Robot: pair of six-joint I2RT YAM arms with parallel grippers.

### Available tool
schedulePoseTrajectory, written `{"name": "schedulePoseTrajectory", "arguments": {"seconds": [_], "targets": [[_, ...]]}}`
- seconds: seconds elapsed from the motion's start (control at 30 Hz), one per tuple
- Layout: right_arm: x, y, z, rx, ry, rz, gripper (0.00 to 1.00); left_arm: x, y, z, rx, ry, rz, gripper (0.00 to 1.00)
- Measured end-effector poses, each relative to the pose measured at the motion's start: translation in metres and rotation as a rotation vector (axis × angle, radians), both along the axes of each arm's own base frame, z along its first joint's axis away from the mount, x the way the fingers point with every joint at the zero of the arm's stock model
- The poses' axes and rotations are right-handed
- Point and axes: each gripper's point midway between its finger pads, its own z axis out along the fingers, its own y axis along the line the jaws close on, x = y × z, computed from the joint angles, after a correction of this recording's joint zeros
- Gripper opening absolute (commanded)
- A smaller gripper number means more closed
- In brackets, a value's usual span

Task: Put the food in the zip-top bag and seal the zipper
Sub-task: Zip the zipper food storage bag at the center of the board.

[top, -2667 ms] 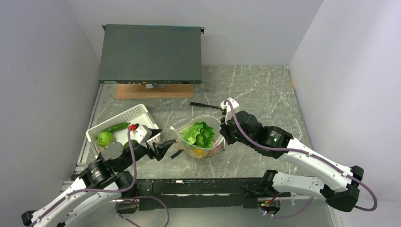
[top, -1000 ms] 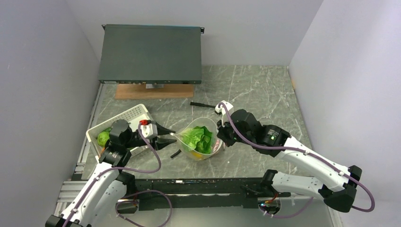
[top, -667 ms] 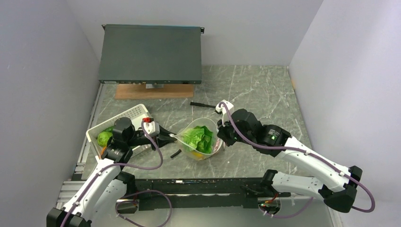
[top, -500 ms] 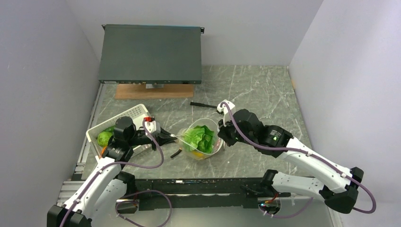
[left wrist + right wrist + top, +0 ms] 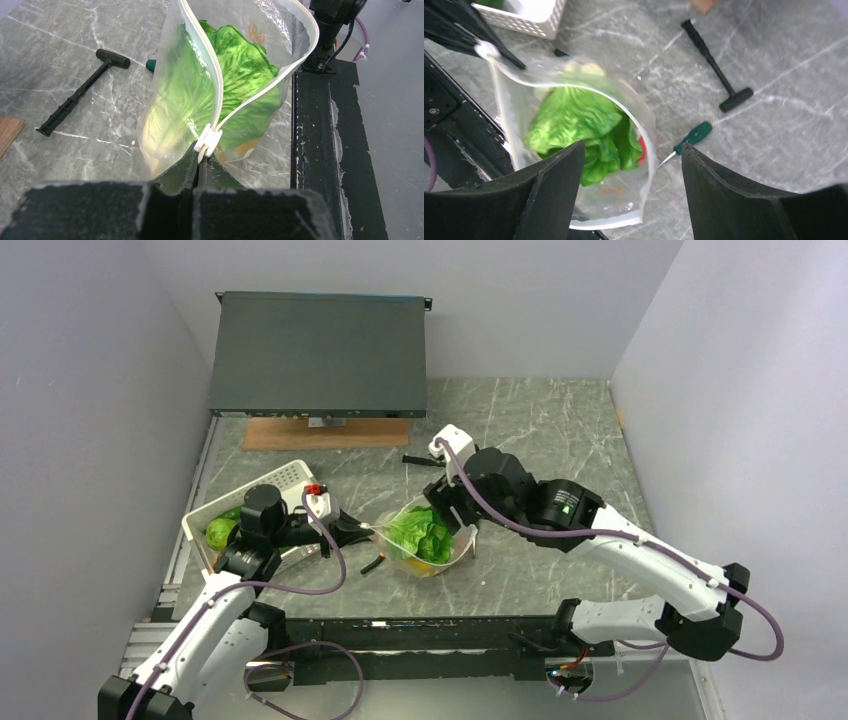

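The white slider (image 5: 367, 527) (image 5: 487, 49) is beside the corner of the bag that the left gripper holds. The robot's right gripper needs to grab it next, to pull it along and seal the zipper.
The zip-top bag (image 5: 440, 552) stands open-mouthed on the table, with a green leafy piece of food (image 5: 417, 532) inside and a yellow piece under it. In the left wrist view my left gripper (image 5: 202, 161) is shut on the bag's near corner, just below the white slider (image 5: 208, 141) at the end of the zipper. My right gripper (image 5: 633, 146) hangs open above the bag's mouth and touches nothing. A red piece (image 5: 642, 150) shows beside the leaf (image 5: 574, 120). A round green piece (image 5: 218, 533) lies in the basket.
The white slotted basket (image 5: 285, 480) stands left of the bag, behind my left arm. A black hammer-like tool (image 5: 716, 70) and a green-handled screwdriver (image 5: 694, 136) lie beyond the bag. A dark metal box (image 5: 318, 352) on a wooden board (image 5: 310, 433) fills the back.
My left gripper has closed on the bag's left corner at the zipper end. My right gripper has opened, let go of the bag's right rim, and risen leftward over the mouth.
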Motion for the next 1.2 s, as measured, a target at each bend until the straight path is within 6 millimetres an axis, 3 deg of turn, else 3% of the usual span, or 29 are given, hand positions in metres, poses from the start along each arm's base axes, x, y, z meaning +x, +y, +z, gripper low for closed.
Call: {"name": "schedulePoseTrajectory", "arguments": {"seconds": [0.13, 0.23, 0.4, 0.6, 0.8, 0.93, 1.2], "targets": [[-0.004, 0.025, 0.027, -0.023, -0.101, 0.055, 0.79, 0.0, 0.001, 0.0, 0.002, 0.009, 0.004, 0.0], [-0.008, 0.046, 0.033, -0.027, -0.139, 0.117, 0.8, 0.001, 0.001, -0.001, 0.002, 0.021, 0.006, 0.0], [-0.012, 0.084, 0.024, 0.011, -0.14, 0.248, 0.73, 0.004, 0.001, 0.0, -0.001, 0.053, -0.003, 0.0], [-0.038, 0.122, 0.004, 0.1, -0.143, 0.502, 0.62, 0.002, 0.001, 0.003, -0.006, 0.043, -0.004, 0.0], [-0.054, 0.143, -0.006, 0.139, -0.177, 0.669, 0.59, 0.001, 0.001, 0.005, -0.008, 0.034, -0.004, 0.0], [-0.054, 0.154, -0.009, 0.156, -0.217, 0.717, 0.58, 0.001, 0.002, 0.007, -0.01, 0.029, -0.002, 0.0], [-0.049, 0.163, -0.029, 0.129, -0.25, 0.754, 0.46, -0.002, 0.003, 0.014, -0.02, -0.009, -0.001, 0.0]]}}
